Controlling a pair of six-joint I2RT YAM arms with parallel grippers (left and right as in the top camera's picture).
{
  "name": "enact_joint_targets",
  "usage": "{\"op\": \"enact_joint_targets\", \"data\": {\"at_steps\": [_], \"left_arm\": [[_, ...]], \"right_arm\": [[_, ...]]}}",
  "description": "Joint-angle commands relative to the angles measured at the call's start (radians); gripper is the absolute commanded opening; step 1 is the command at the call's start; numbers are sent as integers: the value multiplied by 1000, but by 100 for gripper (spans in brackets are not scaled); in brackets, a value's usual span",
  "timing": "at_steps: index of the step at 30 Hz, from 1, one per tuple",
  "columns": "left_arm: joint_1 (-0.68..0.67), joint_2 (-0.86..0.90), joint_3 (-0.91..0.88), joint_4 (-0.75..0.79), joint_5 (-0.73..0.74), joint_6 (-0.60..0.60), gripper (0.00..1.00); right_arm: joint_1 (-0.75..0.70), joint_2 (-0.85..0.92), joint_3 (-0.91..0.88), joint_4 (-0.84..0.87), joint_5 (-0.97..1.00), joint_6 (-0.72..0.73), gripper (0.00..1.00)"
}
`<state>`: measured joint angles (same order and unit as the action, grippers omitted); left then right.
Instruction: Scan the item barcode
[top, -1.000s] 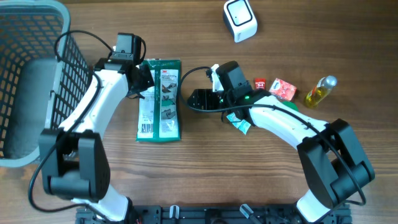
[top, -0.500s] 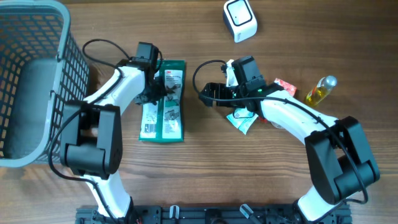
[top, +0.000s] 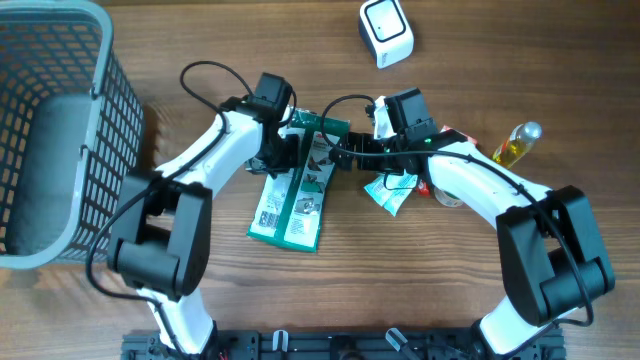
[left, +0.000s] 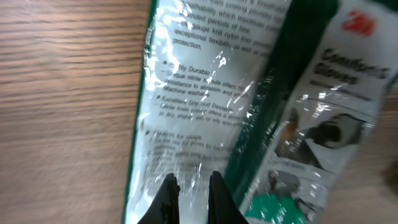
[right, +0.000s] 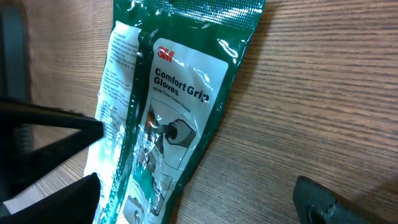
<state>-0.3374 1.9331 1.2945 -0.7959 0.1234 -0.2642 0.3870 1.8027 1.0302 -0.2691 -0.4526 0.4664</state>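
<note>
My right gripper will next grab the glove package by its glove-picture edge. That keeps the white back panel's barcode free to scan.
The item is a green 3M glove package, lying tilted on the wood table in the overhead view, its white back panel to the left. My left gripper is shut on the package's upper left part; in the left wrist view the fingertips pinch close together over the glossy package. My right gripper stands open at the package's top right corner. In the right wrist view the package reaches between its wide-spread jaws. The white scanner stands at the back.
A grey mesh basket fills the left side. To the right lie a teal sachet, a red packet and a yellow bottle, under and beyond the right arm.
The left gripper has dragged the package to the right and turned it clockwise. The right gripper has opened fully and shifted right, now meeting the package's top corner.
</note>
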Motion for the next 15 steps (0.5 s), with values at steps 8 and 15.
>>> {"op": "enact_joint_targets", "data": {"at_steps": [8,15], "left_arm": [[13,-19,-72,-34,10,-13,6],[13,-19,-178,45,-16,-13,6]], "right_arm": [[1,8,-9,-16,-50,8,100],[3,74,-9,19,-115,27,99]]}}
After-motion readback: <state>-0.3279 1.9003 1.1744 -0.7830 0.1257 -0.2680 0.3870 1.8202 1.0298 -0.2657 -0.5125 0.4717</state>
